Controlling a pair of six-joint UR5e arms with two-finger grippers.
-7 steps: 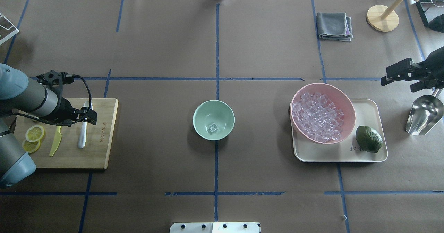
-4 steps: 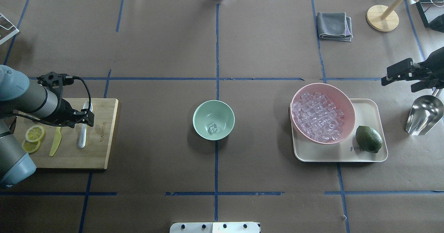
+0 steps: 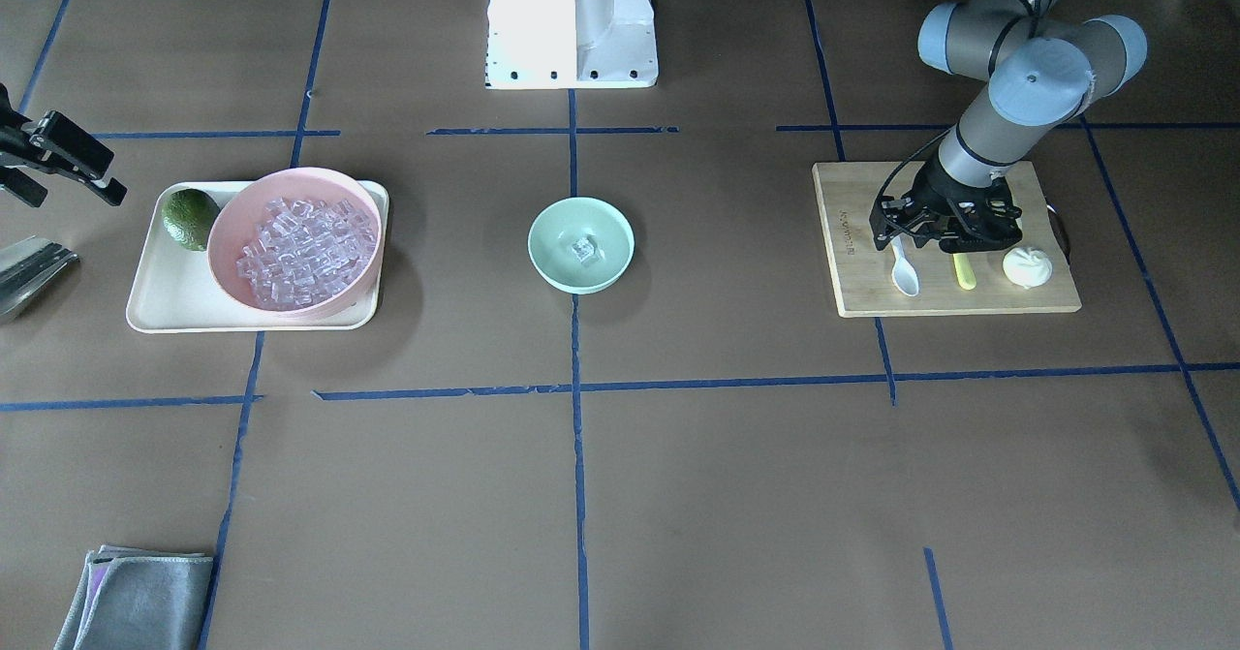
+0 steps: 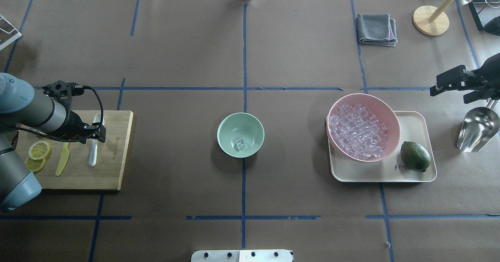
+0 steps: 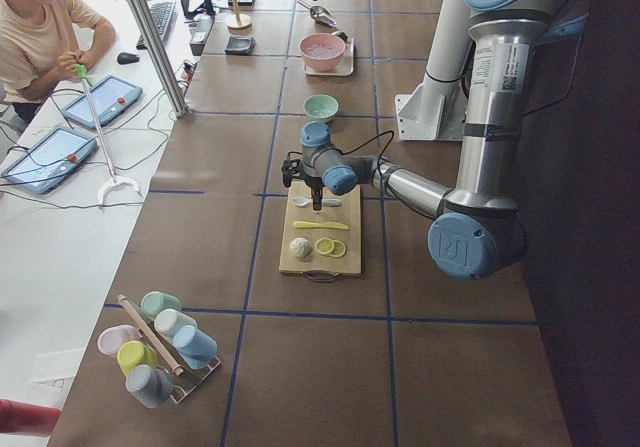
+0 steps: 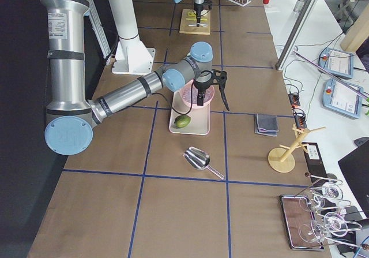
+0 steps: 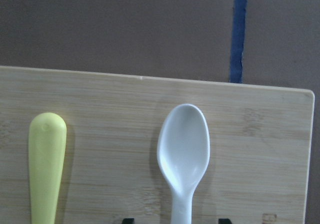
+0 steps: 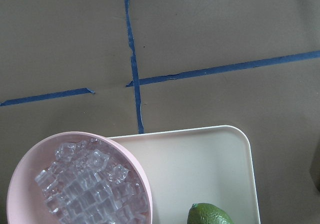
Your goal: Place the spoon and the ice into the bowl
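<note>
The white spoon needs to go into the mint-green bowl. My left gripper will grab the spoon by its handle next.
The white spoon lies on the wooden cutting board at the left, scoop pointing away from me. My left gripper is open, low over the spoon's handle. In the left wrist view its tips straddle the handle of the spoon. The mint-green bowl stands at the table's middle with one ice cube inside. Many more ice cubes fill the pink bowl. My right gripper is open and empty, to the right of the pink bowl.
A yellow knife and lemon slices lie beside the spoon; a white bun shows in the front view. The pink bowl and a lime sit on a cream tray. A metal scoop lies at the right.
My left gripper has moved slightly lower, settling over the spoon's handle. The right gripper has barely moved. The ice cube stays in the green bowl.
</note>
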